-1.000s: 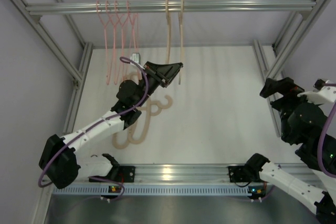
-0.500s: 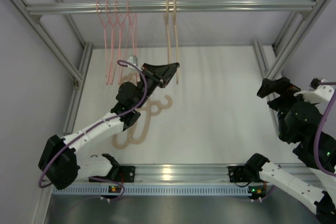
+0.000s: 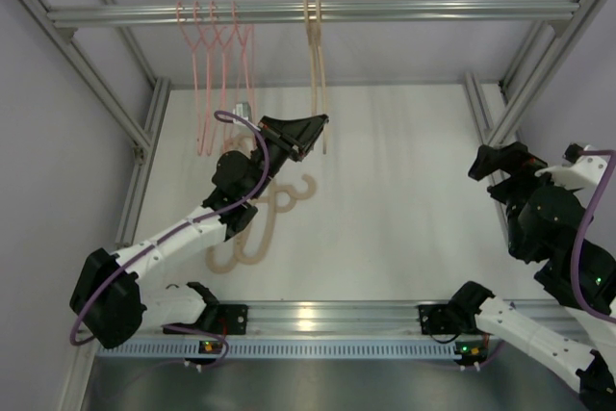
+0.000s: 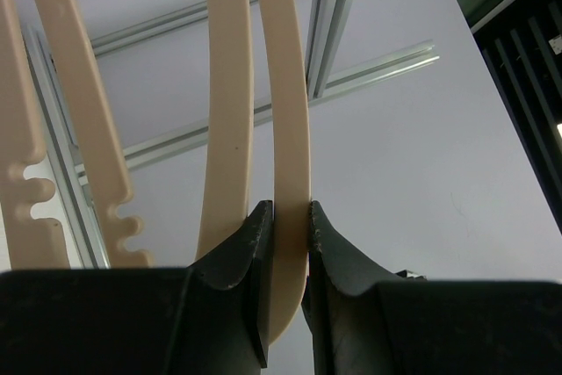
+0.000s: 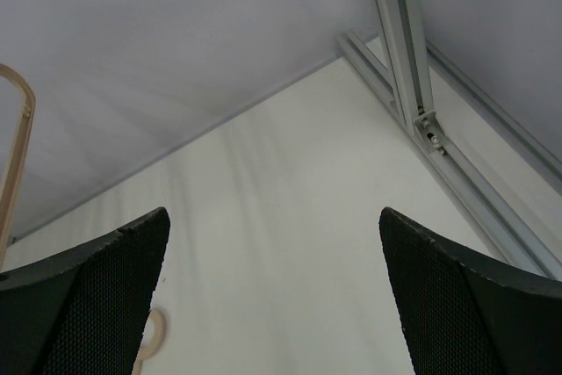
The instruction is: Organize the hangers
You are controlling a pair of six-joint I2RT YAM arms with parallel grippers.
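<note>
My left gripper releases the beige hanger next: the hanger's hook is over the bar point(image 3: 433, 11), so it would hang beside the other beige hanger.
Several thin pink hangers point(image 3: 214, 74) hang from the overhead rail point(image 3: 433, 11) at the left. Two beige hangers point(image 3: 315, 64) hang close together near the rail's middle. My left gripper point(image 3: 318, 127) is shut on the lower curve of the right one. In the left wrist view the left gripper point(image 4: 291, 208) pinches that beige hanger point(image 4: 285, 85), and the other hanging one point(image 4: 79, 129) shows at the left. More beige hangers point(image 3: 258, 233) lie in a heap on the table under the left arm. My right gripper point(image 3: 496, 161) is raised at the right, open and holding nothing, and the right gripper point(image 5: 274, 226) looks over bare table.
Aluminium frame posts run along the left side point(image 3: 144, 156) and right side point(image 3: 496, 132) of the white table. A frame corner bracket point(image 5: 428, 125) shows in the right wrist view, and a beige hook point(image 5: 154, 331) lies at its lower left.
The held beige hanger has slid left along the rail until it hangs right beside the other beige one. The left gripper moved left with it. The right arm shifted slightly.
</note>
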